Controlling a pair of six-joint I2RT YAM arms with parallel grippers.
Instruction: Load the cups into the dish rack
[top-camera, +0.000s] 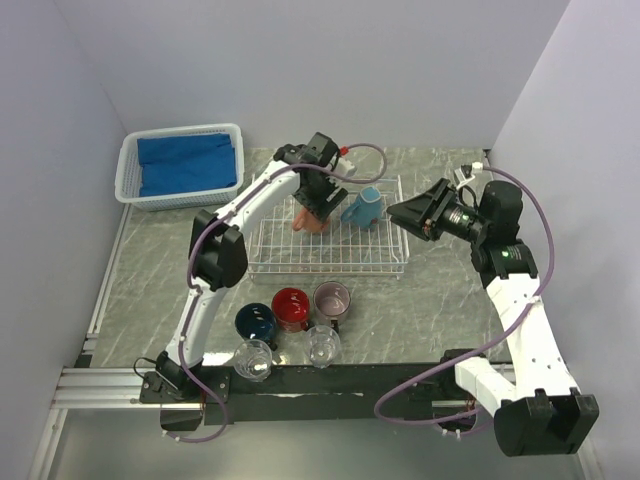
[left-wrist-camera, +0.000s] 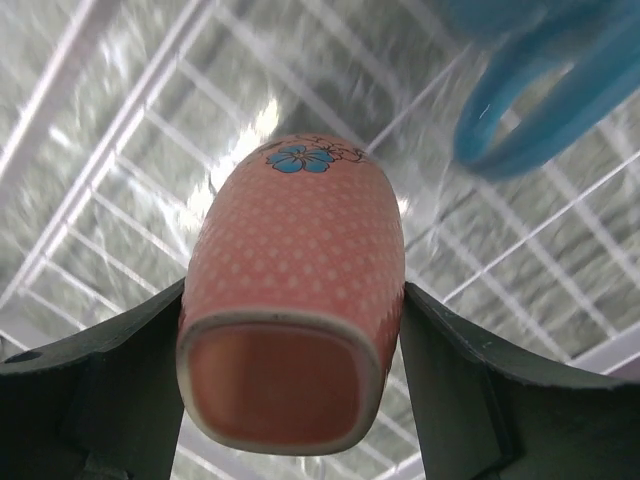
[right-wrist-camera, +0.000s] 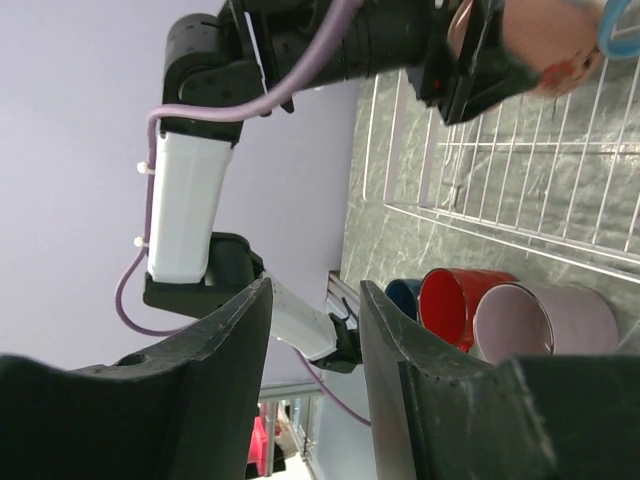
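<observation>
My left gripper should keep hold of the salmon-orange mug (left-wrist-camera: 300, 230) and first move it about 6 cm to the right and about 2 cm outward, to its place beside the light-blue mug. It hangs tilted and would tip over if I opened now.
The white wire dish rack (top-camera: 330, 262) lies mid-table. My left gripper (top-camera: 318, 203) is shut on a salmon-orange mug (left-wrist-camera: 300, 230), held base-up low inside the rack, with a finger pressed on each side of it. A light-blue mug (top-camera: 363, 208) sits in the rack just to its right; its handle (left-wrist-camera: 540, 110) shows in the left wrist view. My right gripper (top-camera: 402, 214) hovers at the rack's right edge, open and empty (right-wrist-camera: 312, 300). In front of the rack stand a navy cup (top-camera: 256, 321), a red cup (top-camera: 291, 308), a mauve cup (top-camera: 331, 299) and two clear glasses (top-camera: 253, 358) (top-camera: 322, 345).
A white plastic basket (top-camera: 128, 170) holding a blue cloth sits at the back left. Grey walls close in the table on the left, back and right. The arm bases and a metal rail run along the near edge, close in front of the glasses.
</observation>
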